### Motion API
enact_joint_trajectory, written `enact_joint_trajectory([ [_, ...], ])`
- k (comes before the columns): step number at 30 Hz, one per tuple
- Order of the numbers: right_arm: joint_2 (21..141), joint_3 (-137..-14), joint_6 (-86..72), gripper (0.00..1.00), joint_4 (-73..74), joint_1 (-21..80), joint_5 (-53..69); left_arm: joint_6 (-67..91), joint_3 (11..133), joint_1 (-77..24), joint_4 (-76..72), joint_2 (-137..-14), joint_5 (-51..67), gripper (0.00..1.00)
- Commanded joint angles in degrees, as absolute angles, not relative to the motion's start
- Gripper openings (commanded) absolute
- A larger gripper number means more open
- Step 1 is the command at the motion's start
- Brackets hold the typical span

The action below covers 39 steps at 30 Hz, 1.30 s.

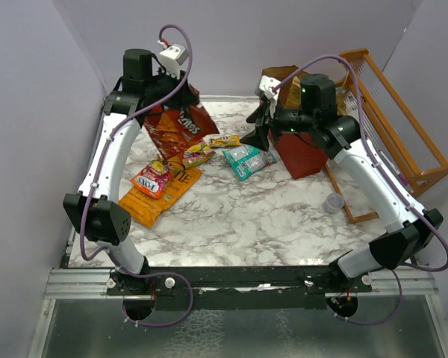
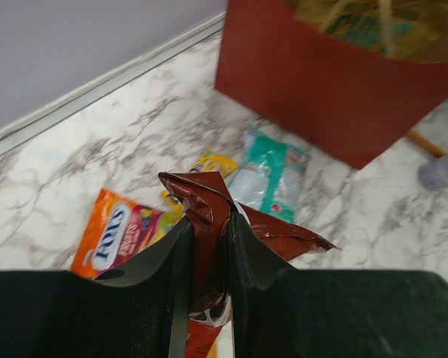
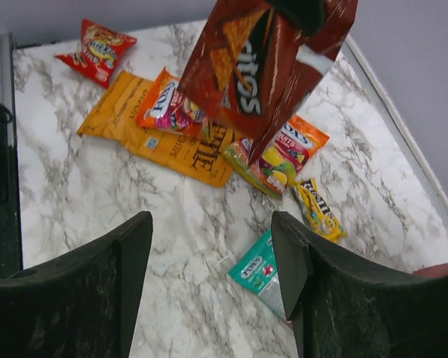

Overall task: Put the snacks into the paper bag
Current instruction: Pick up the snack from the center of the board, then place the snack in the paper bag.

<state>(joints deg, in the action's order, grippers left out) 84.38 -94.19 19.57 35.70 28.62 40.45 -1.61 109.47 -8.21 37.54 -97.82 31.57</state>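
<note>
The dark red Doritos bag should be held by its free side edge [image 1: 210,119] in my right gripper, so the opposite side stays free to go into the paper bag [image 1: 305,155].
My left gripper [image 1: 166,103] [image 2: 209,250] is shut on the crumpled top of the dark red Doritos bag [image 1: 182,127] [image 2: 201,205] [image 3: 261,67], which hangs above the table's far left. The tall red paper bag [image 1: 305,155] [image 2: 321,97] stands at the far right with a tan-and-teal packet [image 2: 366,26] inside. My right gripper [image 1: 258,128] [image 3: 213,253] is open and empty beside the bag, above a teal pouch [image 1: 248,159] [image 2: 272,175] [image 3: 255,272]. On the table lie a large orange bag [image 1: 161,198] [image 3: 153,138], a Fox's pouch [image 1: 151,180] [image 2: 119,235] [image 3: 168,108], a fruit-candy pouch [image 1: 198,154] [image 3: 284,153] and a yellow bar [image 1: 224,140] [image 3: 317,209].
An orange wooden rack [image 1: 392,134] stands right of the paper bag. A small clear plastic cup [image 1: 334,202] [image 2: 440,171] sits on the marble near the rack. A small red packet [image 3: 97,48] lies at the table's left edge. Walls close the back and sides.
</note>
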Motion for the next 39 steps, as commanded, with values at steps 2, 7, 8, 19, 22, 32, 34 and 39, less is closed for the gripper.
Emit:
enact_joint_trajectory([
  [2,88.31,-97.13,10.02,0.66,25.72,29.0,37.79,8.95,106.78,-14.14,27.03,-91.19,31.07,0.0],
  [7,90.31,-97.37,7.3,0.69,25.15,29.0,33.15,11.45,104.72,-19.08,24.63,-88.74,29.82,0.0],
  [8,90.35,-97.15,6.91,0.69,25.18,29.0,32.98,11.69,103.98,-19.73,24.02,-88.16,29.58,0.0],
  [19,89.14,-92.11,3.96,0.56,23.02,28.99,35.94,15.37,98.43,-21.36,19.12,-84.81,29.74,0.0],
  [22,89.45,-91.38,3.34,0.51,22.57,29.0,35.72,16.06,97.86,-21.36,18.73,-84.35,30.16,0.0],
  [32,89.53,-90.05,2.17,0.38,21.31,28.99,36.17,18.78,95.49,-21.36,16.46,-83.06,33.83,0.0],
  [34,88.98,-89.92,2.64,0.28,21.18,29.0,35.91,18.92,95.01,-21.41,16.21,-82.75,34.34,0.0],
  [39,86.69,-89.83,4.47,0.02,21.52,28.96,34.24,19.19,93.31,-21.36,14.73,-82.3,36.53,0.0],
])
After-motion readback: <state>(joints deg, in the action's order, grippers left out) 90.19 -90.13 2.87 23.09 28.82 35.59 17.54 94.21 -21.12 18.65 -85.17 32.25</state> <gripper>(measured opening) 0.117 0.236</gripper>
